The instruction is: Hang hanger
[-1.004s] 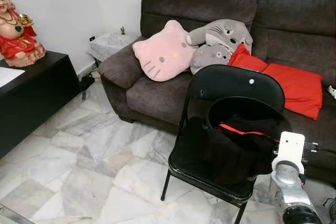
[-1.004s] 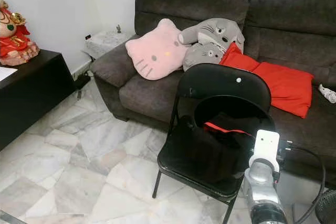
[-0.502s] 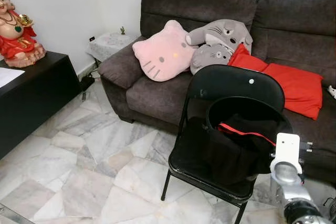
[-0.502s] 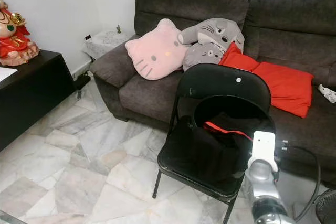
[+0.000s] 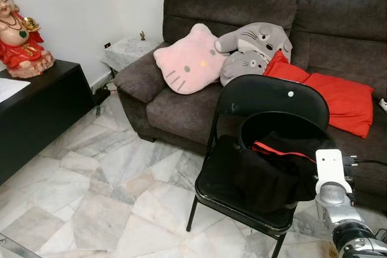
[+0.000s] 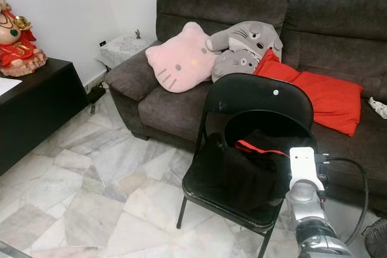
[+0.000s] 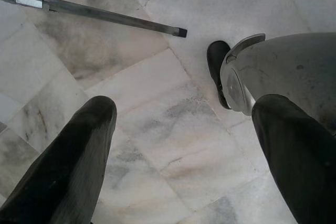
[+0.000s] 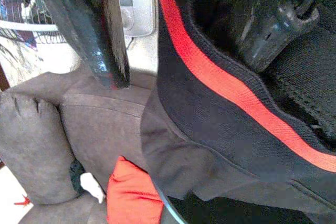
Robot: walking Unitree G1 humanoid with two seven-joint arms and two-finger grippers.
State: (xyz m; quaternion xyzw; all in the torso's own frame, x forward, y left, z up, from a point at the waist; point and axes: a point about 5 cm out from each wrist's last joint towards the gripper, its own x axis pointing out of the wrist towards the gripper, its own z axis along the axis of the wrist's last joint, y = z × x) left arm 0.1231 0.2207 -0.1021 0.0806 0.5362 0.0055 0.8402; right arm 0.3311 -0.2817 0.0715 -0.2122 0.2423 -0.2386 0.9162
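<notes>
The right gripper grabs the red-striped hem (image 5: pixel 306 156) that stands up next, since the rest of the black garment (image 5: pixel 269 180) lies bunched and slack.
A black garment with a red stripe (image 5: pixel 275 167) lies in a black tub on a black folding chair (image 5: pixel 272 98) in front of the sofa. My right arm (image 5: pixel 331 172) reaches up at the chair's right edge, its white wrist block against the garment. In the right wrist view my right gripper (image 8: pixel 186 69) is open, and the red-striped hem (image 8: pixel 220 85) runs between its two black fingers (image 8: pixel 92 30). I cannot make out a hanger. My left gripper (image 7: pixel 184 114) hangs open over the marble floor beside my own leg (image 7: pixel 283 72).
A dark brown sofa (image 5: pixel 181 104) behind the chair holds a pink cat cushion (image 5: pixel 190 61), a grey plush (image 5: pixel 251 49) and a red pillow (image 5: pixel 332 92). A black cabinet (image 5: pixel 36 116) with a red figurine (image 5: pixel 21 43) stands left. A metal bar (image 7: pixel 100 14) of a standing clothes rack shows at the lower left corner.
My right arm's wrist has sunk a little and stays at the chair's right edge by the garment. The view has shifted slightly. Chair and garment have not moved.
</notes>
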